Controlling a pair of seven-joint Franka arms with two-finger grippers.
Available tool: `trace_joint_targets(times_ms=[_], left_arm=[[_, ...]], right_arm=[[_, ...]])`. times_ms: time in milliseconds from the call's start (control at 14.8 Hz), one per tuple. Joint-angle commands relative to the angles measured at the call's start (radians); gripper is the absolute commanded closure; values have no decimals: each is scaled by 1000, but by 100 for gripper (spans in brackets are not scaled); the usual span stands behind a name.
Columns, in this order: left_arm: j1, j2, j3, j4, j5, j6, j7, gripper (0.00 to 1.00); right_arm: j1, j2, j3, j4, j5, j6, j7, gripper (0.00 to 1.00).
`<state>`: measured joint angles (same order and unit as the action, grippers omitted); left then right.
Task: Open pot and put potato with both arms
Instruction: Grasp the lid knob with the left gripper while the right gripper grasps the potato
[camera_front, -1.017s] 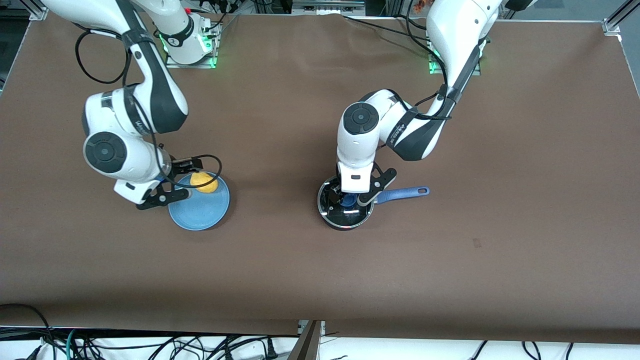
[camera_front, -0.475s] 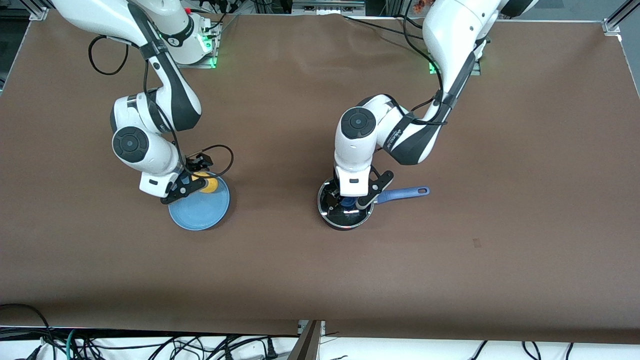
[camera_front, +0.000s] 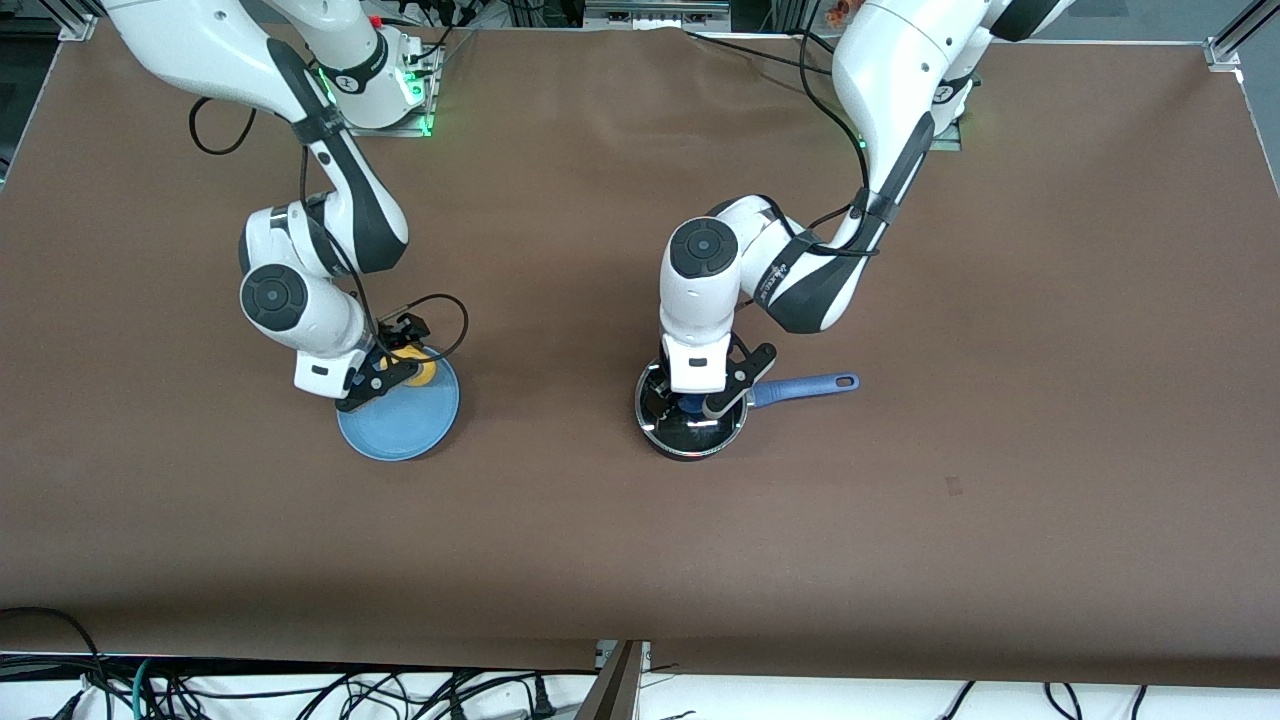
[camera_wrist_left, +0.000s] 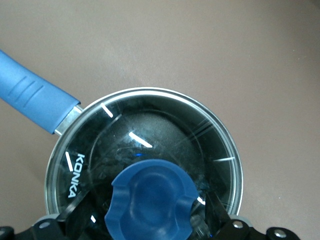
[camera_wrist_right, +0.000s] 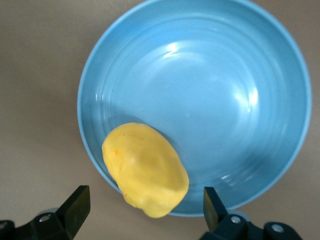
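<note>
My left gripper's fingers are on either side of the knob, low on the glass lid, so it is now time to close on the blue knob (camera_wrist_left: 150, 200).
The black pot (camera_front: 690, 425) with a long blue handle (camera_front: 805, 387) sits mid-table under its glass lid (camera_wrist_left: 145, 145), which carries a blue knob (camera_wrist_left: 150, 200). My left gripper (camera_front: 697, 400) is low over the lid, open, one finger on each side of the knob. The yellow potato (camera_front: 420, 367) lies on the rim of the blue plate (camera_front: 405, 425), on the edge farther from the front camera; it also shows in the right wrist view (camera_wrist_right: 146, 170). My right gripper (camera_front: 388, 365) is open and just above the potato, its fingers (camera_wrist_right: 76, 206) wide of it on both sides.
Brown table mat (camera_front: 600, 550) all around. The blue plate (camera_wrist_right: 215, 90) holds nothing besides the potato. Cables hang along the table edge nearest the front camera.
My right arm has swung toward the potato and come down over it. My left gripper has sunk lower over the lid knob. Pot, lid and potato have not moved.
</note>
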<state>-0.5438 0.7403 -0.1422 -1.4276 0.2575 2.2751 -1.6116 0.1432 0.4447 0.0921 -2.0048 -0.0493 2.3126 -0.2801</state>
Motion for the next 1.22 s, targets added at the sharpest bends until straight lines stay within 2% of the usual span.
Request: trace_joint_targets(times_ms=[0, 68, 339, 475, 678, 1153], left_arm=[[-16, 21, 16, 35, 45, -3, -14, 5], [-16, 21, 16, 33, 46, -5, -11, 8], [-13, 21, 15, 35, 46, -5, -10, 46], [-10, 21, 15, 35, 48, -5, -10, 61], [-8, 19, 15, 35, 45, -8, 39, 71], [-1, 8, 16, 36, 45, -17, 45, 74]], right_arm=[[-10, 0, 5, -29, 39, 34, -28, 0], [-11, 2, 5, -29, 39, 36, -28, 0], [-20, 8, 5, -29, 45, 36, -28, 1], [-22, 9, 5, -29, 65, 36, -30, 8], [-19, 9, 5, -29, 66, 34, -30, 16], [-27, 16, 5, -25, 68, 34, -30, 17]])
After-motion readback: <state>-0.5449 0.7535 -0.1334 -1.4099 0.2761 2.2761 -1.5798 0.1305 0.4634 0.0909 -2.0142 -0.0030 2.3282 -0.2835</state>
